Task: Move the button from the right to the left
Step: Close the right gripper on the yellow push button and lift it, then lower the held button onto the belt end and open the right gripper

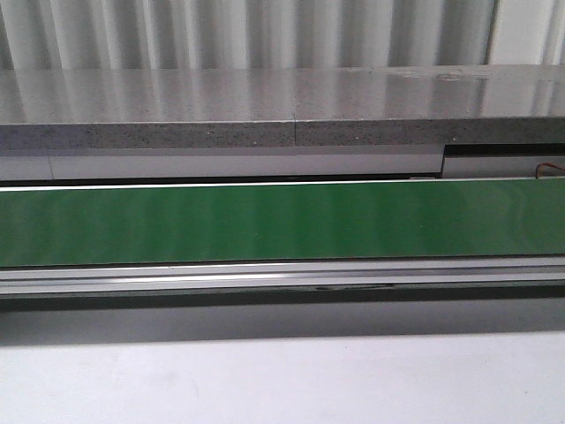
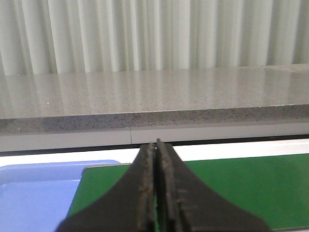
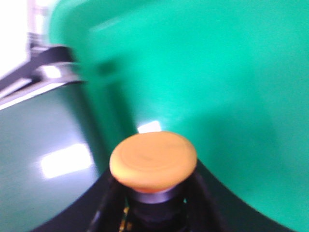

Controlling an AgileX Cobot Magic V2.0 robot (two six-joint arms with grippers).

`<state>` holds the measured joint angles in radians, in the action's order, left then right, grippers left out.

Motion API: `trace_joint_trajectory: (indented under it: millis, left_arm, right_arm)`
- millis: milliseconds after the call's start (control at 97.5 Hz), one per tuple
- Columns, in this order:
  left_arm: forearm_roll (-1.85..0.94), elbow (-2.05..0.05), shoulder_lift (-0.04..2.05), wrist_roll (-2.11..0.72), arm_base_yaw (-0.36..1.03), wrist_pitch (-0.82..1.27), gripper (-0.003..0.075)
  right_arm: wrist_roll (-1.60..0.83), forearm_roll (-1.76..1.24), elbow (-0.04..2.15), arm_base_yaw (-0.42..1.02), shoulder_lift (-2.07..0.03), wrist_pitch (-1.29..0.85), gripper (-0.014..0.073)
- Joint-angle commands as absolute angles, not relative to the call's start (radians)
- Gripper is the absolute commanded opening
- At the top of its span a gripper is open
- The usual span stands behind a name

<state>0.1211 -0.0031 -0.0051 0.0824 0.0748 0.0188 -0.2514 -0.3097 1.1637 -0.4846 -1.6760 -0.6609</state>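
I should move the button point(image 3: 153, 162) about 9 cm across, over the conveyor belt point(image 3: 38, 130), with my right gripper before I release it. The button is hanging over the bright green surface, short of the belt.
In the right wrist view the button point(image 3: 153, 162) shows its round orange cap, with a silver collar and dark body below it, between the black fingers. My right gripper point(image 3: 154, 205) is shut on the button and holds it over a bright green surface point(image 3: 231, 87). The picture is blurred. In the left wrist view my left gripper point(image 2: 157, 145) is shut and empty, its fingers pressed together above the green belt point(image 2: 241, 188). Neither gripper nor the button shows in the front view.
A green conveyor belt point(image 1: 282, 221) with metal rails point(image 1: 282, 274) runs across the front view, a grey stone counter point(image 1: 282, 106) behind it. A blue tray point(image 2: 34, 193) lies by the belt's end in the left wrist view. White table point(image 1: 282, 380) lies in front.
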Motion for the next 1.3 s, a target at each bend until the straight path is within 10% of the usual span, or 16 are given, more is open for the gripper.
trace_joint_trajectory:
  millis: [0,697,1015,1292]
  left_arm:
    - [0.122,0.022,-0.04,0.091,0.08,-0.062,-0.002]
    - [0.122,0.022,-0.04,0.091,0.08,-0.062,-0.002]
    - [0.122,0.022,-0.04,0.091,0.08,-0.062,-0.002]
    - [0.122,0.022,-0.04,0.091,0.08,-0.062,-0.002]
  right_arm:
    - [-0.262,-0.335,1.186,-0.444,-1.576,-0.676,0.0247]
    - [-0.221,-0.362,1.186,-0.284,-1.609,-0.767,0.0252]
    - [-0.223,-0.378,1.188,-0.282,-1.656,-0.789,0.0612]
    - [-0.268,-0.401,1.249,-0.28,-1.59,-0.801,0.0636]
